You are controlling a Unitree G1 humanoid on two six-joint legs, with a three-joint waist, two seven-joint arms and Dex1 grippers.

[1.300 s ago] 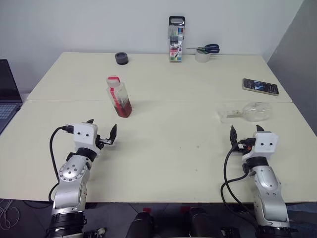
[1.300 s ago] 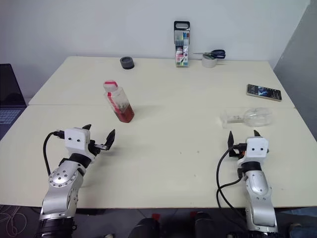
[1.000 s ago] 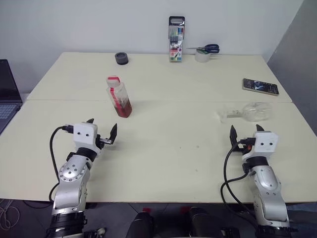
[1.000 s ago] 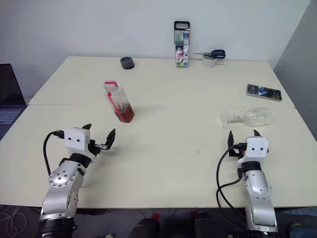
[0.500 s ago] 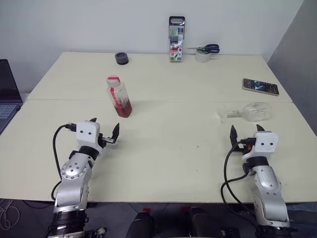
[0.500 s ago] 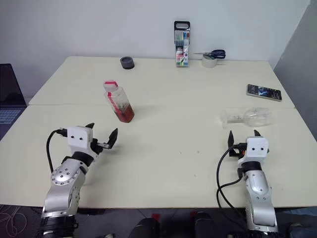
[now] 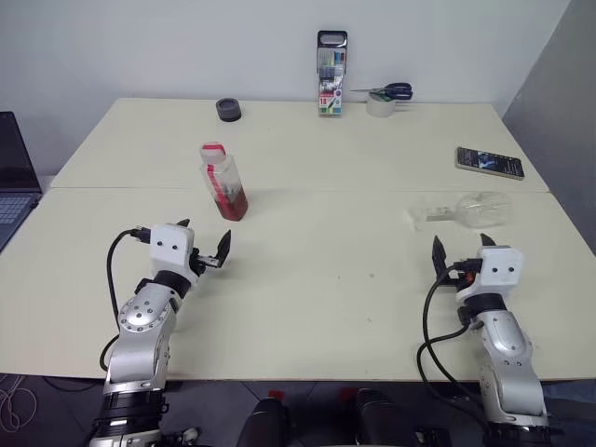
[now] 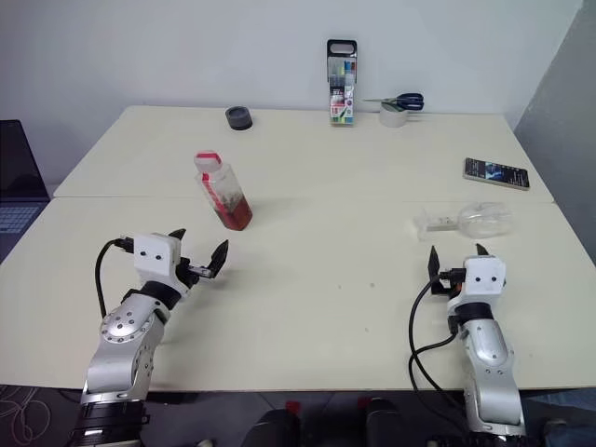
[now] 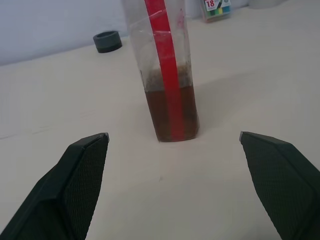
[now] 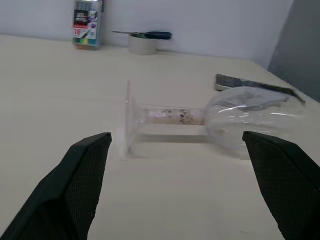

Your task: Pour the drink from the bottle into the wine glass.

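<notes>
Next, the left gripper grabs the bottle by its clear body (image 7: 224, 186) (image 9: 165, 75). That leaves the bottle's cap free to be opened for pouring.
The bottle (image 7: 223, 181) stands upright on the left half of the table, capped, with a red-and-white label strip. The reddish-brown drink (image 9: 170, 113) fills its lower part. My left gripper (image 7: 205, 236) is open and level, a short way in front of the bottle and pointing at it, not touching. The wine glass (image 7: 464, 210) lies on its side on the right half, foot to the left and bowl to the right. My right gripper (image 7: 460, 244) is open just in front of the glass, apart from it, and the stem (image 10: 170, 115) lies straight ahead between its fingers (image 10: 80, 175).
Along the table's back edge are a marker pack (image 7: 331, 74), scissors (image 7: 386, 91) on a tape roll (image 7: 379, 107), and a small black round thing (image 7: 228, 109). A phone (image 7: 490, 162) lies at the far right. A laptop (image 7: 13, 177) sits off the left edge.
My left gripper has edged a little to the right and forward, toward the bottle. The right gripper, the bottle and the glass have stayed put.
</notes>
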